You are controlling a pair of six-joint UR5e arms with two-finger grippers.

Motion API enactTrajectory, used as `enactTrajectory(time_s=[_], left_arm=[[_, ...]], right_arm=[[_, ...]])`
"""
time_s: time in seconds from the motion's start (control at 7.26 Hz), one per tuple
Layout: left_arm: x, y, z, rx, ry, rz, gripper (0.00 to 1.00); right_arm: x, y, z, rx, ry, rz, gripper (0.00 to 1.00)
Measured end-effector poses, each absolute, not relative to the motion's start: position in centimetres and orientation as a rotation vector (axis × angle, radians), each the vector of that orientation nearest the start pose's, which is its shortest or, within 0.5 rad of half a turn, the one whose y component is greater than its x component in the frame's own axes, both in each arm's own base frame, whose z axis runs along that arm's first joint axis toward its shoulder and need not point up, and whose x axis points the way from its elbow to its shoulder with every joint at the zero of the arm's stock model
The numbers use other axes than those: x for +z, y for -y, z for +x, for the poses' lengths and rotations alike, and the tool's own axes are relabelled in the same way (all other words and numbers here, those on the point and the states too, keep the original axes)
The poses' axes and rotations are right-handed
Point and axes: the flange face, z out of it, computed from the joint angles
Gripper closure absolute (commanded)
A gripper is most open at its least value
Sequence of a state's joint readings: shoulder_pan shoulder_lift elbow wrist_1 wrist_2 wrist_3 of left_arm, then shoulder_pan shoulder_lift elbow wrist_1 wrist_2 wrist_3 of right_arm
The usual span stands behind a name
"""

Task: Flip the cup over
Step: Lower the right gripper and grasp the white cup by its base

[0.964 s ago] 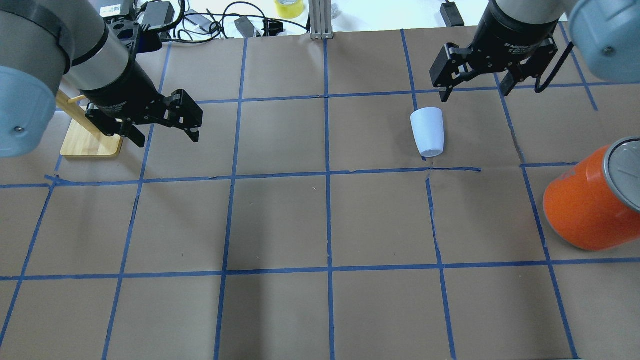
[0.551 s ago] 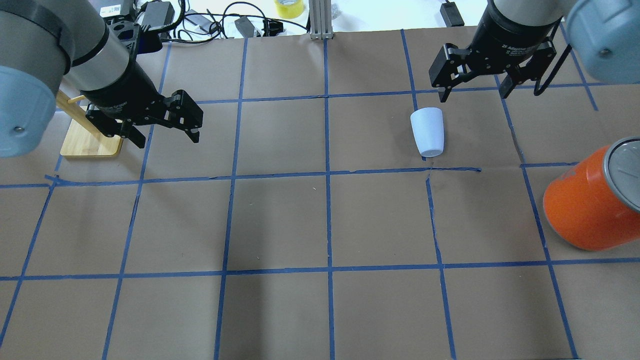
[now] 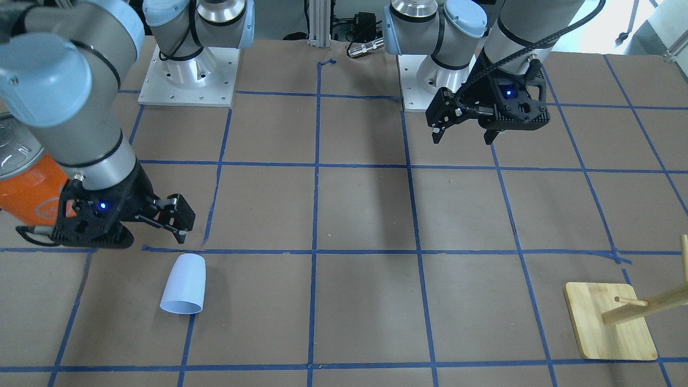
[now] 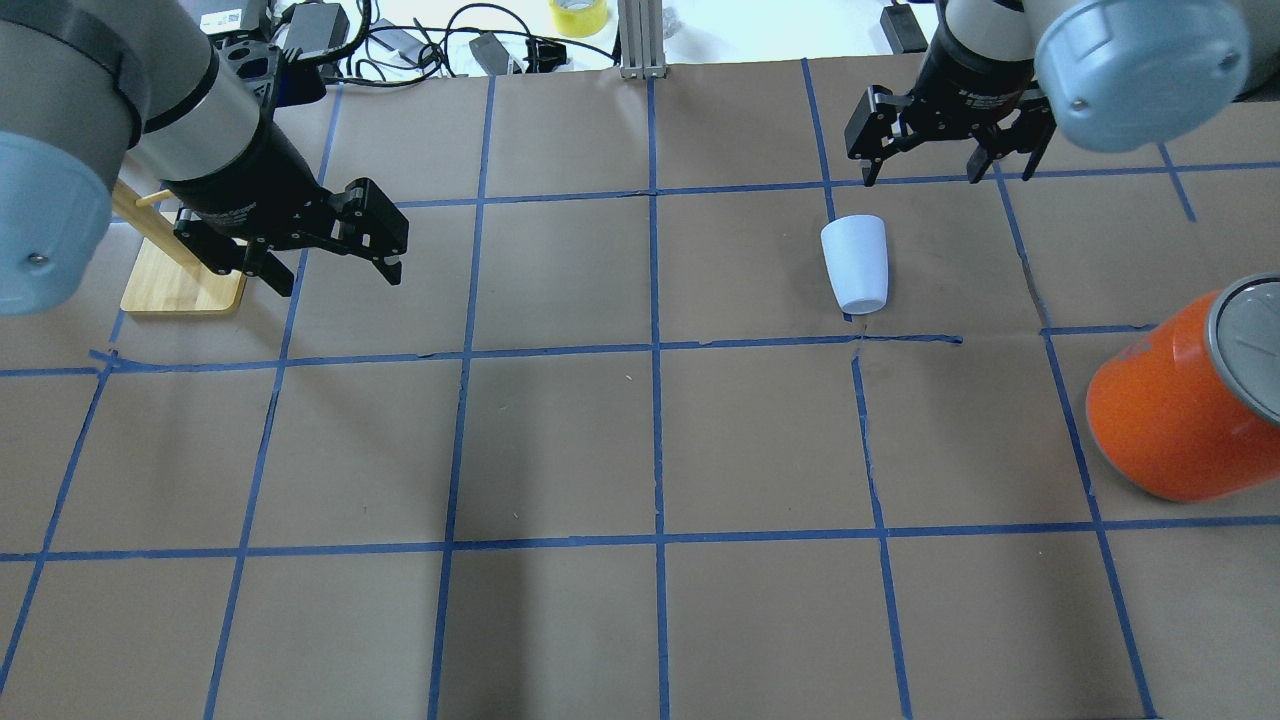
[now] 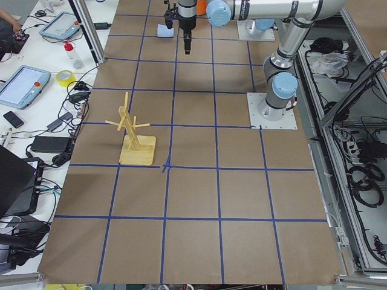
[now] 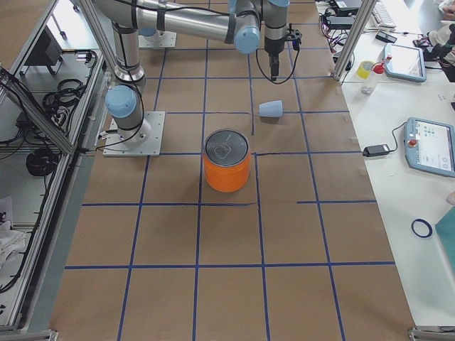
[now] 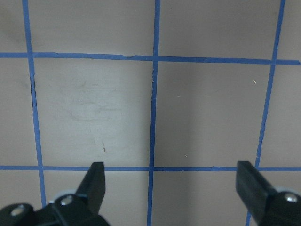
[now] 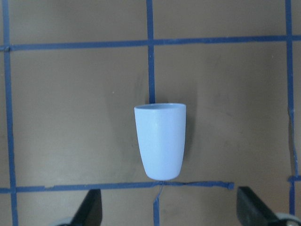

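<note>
The cup should be gripped around its tapered body [image 3: 185, 278] by my right gripper next. Then I will move it toward the middle of the table and lay it down on its side.
The pale blue-white cup [image 4: 855, 265] lies on its side on the brown paper, wide mouth away from the robot and rounded base toward it. It also shows in the front view [image 3: 184, 284] and the right side view [image 6: 271, 109]. In the right wrist view the cup [image 8: 160, 141] sits centred ahead of the fingers. My right gripper [image 4: 922, 172] is open and empty, in the air above the cup's base end, apart from it; its wrist view [image 8: 170, 207] shows the jaws wide. My left gripper [image 4: 338, 275] is open and empty over bare paper far to the left.
A large orange can with a silver top [image 4: 1170, 420] stands at the right edge, near the cup. A wooden peg stand [image 4: 185, 285] sits just behind the left gripper. Cables and a yellow tape roll [image 4: 578, 15] lie past the table's far edge.
My right gripper has moved away from the robot and down, still open. The cup and the left gripper have not moved.
</note>
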State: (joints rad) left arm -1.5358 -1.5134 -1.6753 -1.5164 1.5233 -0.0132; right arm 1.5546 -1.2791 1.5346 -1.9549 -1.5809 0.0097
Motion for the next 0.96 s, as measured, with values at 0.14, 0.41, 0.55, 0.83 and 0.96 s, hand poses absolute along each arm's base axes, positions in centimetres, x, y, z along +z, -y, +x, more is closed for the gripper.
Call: enactTrajectory(time_s=[0.14,0.41,0.55,0.83,0.96], left_arm=[[46.8,47.2,-12.2,-0.008,-3.188,-0.074,0.00],[46.7,47.2,-12.3,-0.001,-3.186,-0.072,0.00],[46.6,47.3,-12.3,0.000,-3.188,-0.073,0.00],[46.8,47.2,-12.3,-0.006,-3.193,-0.073,0.00],[46.8,47.2,-12.4,-0.007,-3.194,-0.073,0.00]], right_arm=[[34.8,63.3,12.2,-0.182,-3.148,0.042,0.00],[29.5,65.0,12.3,-0.157,-3.150,0.032,0.00],[27.4,65.0,12.3,-0.138,-3.151,0.023,0.00],[25.2,64.6,12.3,-0.117,-3.152,0.022,0.00],[24.0,64.5,12.3,-0.129,-3.150,0.023,0.00]])
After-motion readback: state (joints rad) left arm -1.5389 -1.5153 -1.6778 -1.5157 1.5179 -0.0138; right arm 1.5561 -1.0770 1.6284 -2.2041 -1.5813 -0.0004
